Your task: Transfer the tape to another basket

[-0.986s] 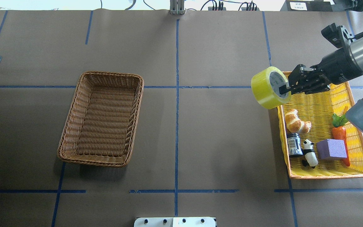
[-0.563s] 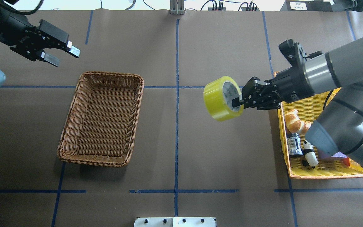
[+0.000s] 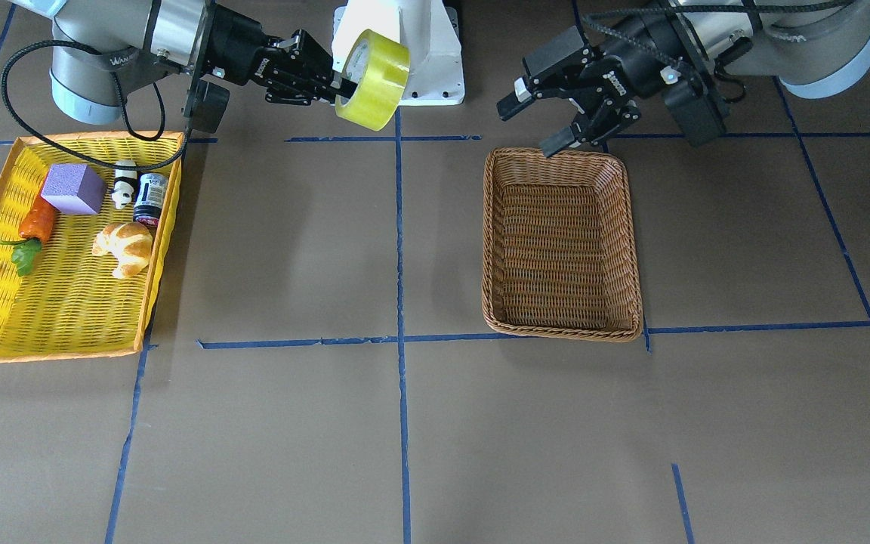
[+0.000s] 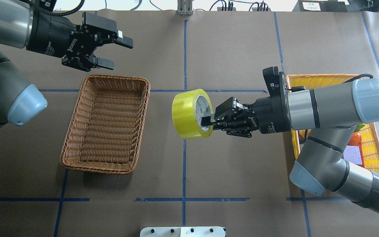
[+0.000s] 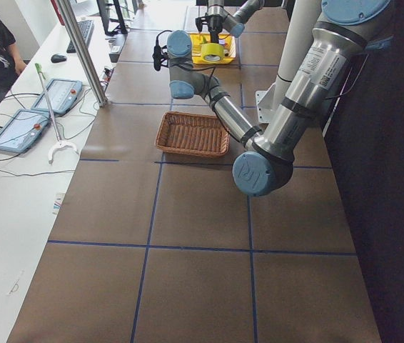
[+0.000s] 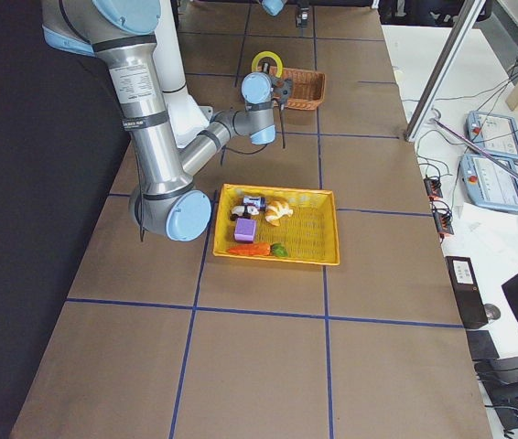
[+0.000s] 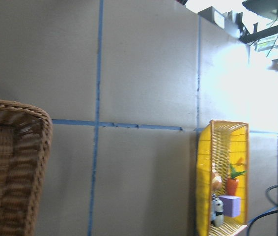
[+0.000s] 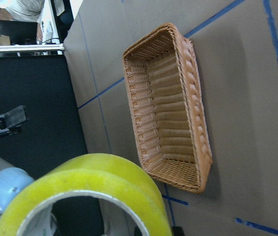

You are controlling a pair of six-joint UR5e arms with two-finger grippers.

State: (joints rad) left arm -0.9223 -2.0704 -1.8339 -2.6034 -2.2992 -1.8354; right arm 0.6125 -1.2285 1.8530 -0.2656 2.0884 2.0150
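Observation:
My left gripper should move the tape into the brown wicker basket [image 3: 561,249], so next it should grab the tape by its yellow-green side [image 3: 386,87].
The tape [image 4: 188,113], a wide yellow-green roll with a white core, hangs in the air over the table's centre line. It also shows in the front view [image 3: 374,79] and the right wrist view [image 8: 85,191]. My right gripper [image 4: 207,121] is shut on the roll's wall, with one finger inside the core. The brown wicker basket [image 4: 145,98] stands to the roll's left with nothing in it; it also shows in the front view [image 3: 489,227]. My left gripper [image 4: 118,53] is open and holds nothing, raised near the basket; the front view [image 3: 532,128] shows it too.
The yellow tray basket [image 3: 155,249] at my right holds a croissant [image 3: 127,245], a purple block [image 3: 74,189], a carrot [image 3: 35,223], a panda figure [image 3: 125,185] and a dark jar [image 3: 149,198]. Blue tape lines cross the brown table.
My right gripper has carried the tape leftward from the yellow tray's edge to the table's centre line. My left arm has swung in from the left edge to beside the wicker basket.

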